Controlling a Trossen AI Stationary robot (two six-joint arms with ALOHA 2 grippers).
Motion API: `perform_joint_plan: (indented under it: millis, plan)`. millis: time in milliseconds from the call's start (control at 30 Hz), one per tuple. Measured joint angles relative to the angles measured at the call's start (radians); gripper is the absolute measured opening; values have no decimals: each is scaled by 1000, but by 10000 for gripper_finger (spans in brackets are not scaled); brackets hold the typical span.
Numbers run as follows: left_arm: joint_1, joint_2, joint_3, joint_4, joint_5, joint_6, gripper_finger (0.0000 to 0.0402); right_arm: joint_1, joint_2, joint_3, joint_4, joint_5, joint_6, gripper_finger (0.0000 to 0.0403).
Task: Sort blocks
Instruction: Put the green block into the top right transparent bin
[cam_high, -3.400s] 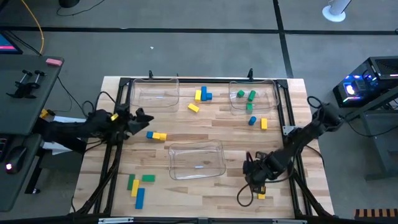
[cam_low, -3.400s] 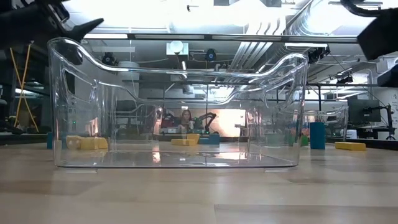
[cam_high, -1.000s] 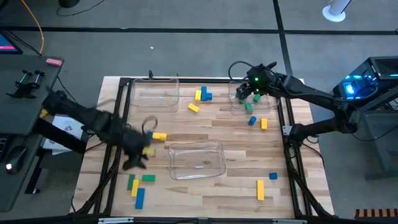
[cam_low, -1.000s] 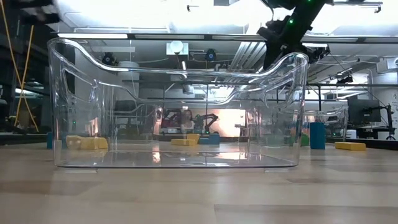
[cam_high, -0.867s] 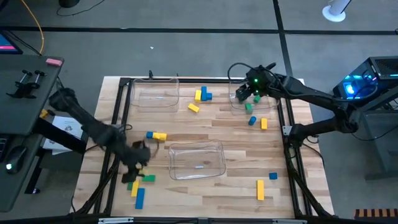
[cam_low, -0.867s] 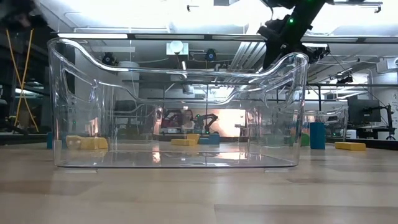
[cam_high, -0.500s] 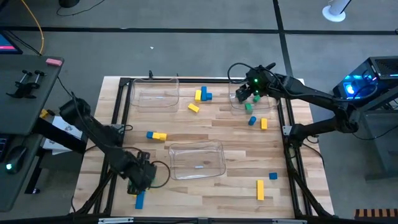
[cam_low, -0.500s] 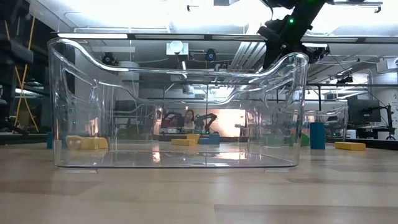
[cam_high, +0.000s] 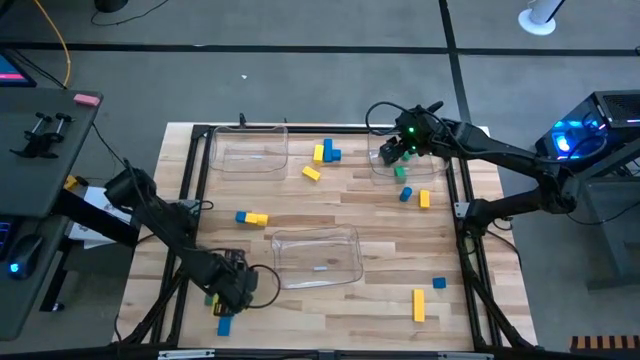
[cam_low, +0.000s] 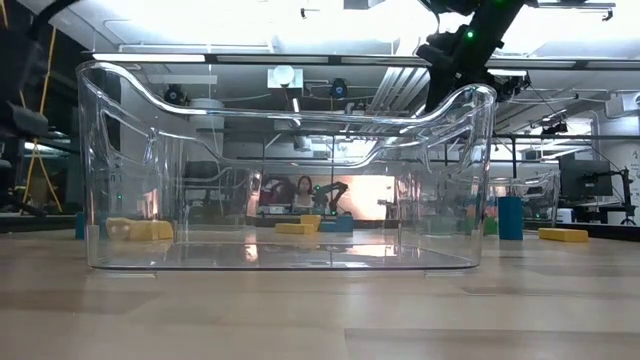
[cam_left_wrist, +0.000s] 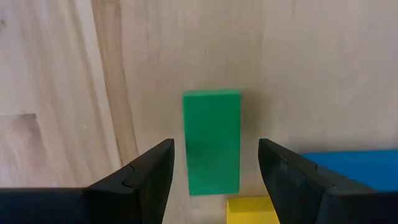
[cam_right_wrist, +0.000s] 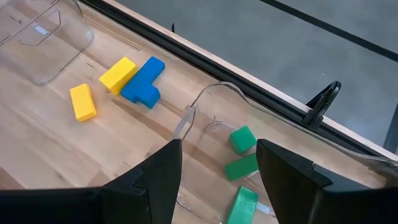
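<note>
My left gripper needs to grab the green bar block (cam_left_wrist: 211, 142) by its long sides next, so it can be sorted in with the other green ones.
My left gripper (cam_high: 233, 286) (cam_left_wrist: 216, 144) hangs open over the near left part of the table. Its fingers stand on either side of a green bar block (cam_left_wrist: 211, 142) that lies flat on the wood, with a gap on each side. A blue block (cam_left_wrist: 354, 167) and a yellow block (cam_left_wrist: 251, 210) lie right beside the green bar. My right gripper (cam_high: 399, 143) (cam_right_wrist: 217, 146) is open above the far right clear bin (cam_high: 428, 150), which holds three green blocks (cam_right_wrist: 242, 138). More yellow blocks (cam_right_wrist: 117, 73) and a blue block (cam_right_wrist: 143, 82) lie scattered on the table.
A clear bin (cam_high: 316, 257) (cam_low: 285, 170) stands mid-table and another (cam_high: 248, 150) at the far left. Loose blocks: blue and yellow (cam_high: 251, 217) left of centre, green, blue and yellow (cam_high: 405, 194) near the right bin, blue (cam_high: 439, 284) and yellow (cam_high: 418, 305) near right, blue (cam_high: 222, 325) by the left gripper.
My left arm has swung toward the table's near edge, past the middle bin's left side, and has come down over the green, yellow and blue blocks at the near left.
</note>
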Motion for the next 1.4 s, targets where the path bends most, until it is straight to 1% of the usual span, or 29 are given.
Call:
perform_joint_plan:
  millis: [133,233,300,433,467,567,633,700,733,767,833,900,967,1067,1167,1233,1300,1400]
  plan:
    - [8,58,2,-1,12,0,220,0,0,0,-2,0,-7,204]
    - [14,75,5,-1,36,6,204,0,0,0,-2,0,-7,204]
    - [20,70,4,-2,36,15,173,0,0,0,-5,0,-7,204]
    - [47,37,-2,-10,43,15,83,0,0,0,-5,-3,-7,204]
    - [58,22,-3,-14,41,15,77,0,0,0,-4,-16,-7,204]
    - [92,-63,-2,-84,40,42,77,0,0,0,24,-118,-22,204]
    - [121,-139,1,-159,24,66,77,0,0,0,64,-264,-36,204]
    - [159,-230,19,-249,-31,90,77,6,0,0,121,-421,-15,204]
    - [185,-274,36,-283,-69,115,77,15,0,0,151,-485,23,204]
    - [213,-315,55,-306,-113,148,77,27,0,0,182,-531,67,204]
    - [280,-375,99,-326,-210,244,77,63,0,0,238,-562,174,204]
    - [355,-407,157,-308,-295,360,77,110,3,0,276,-538,295,204]
    - [443,-402,216,-282,-347,487,77,165,12,0,318,-489,402,204]
    - [572,-347,289,-221,-378,663,77,252,39,0,407,-402,523,204]
    - [673,-265,352,-145,-403,798,77,323,75,0,517,-324,601,204]
    - [719,-202,394,-97,-415,856,77,352,105,0,566,-273,632,204]
    - [750,-142,436,-54,-415,906,77,369,134,0,575,-218,671,204]
    - [770,-65,490,-3,-414,987,77,378,178,0,578,-178,715,204]
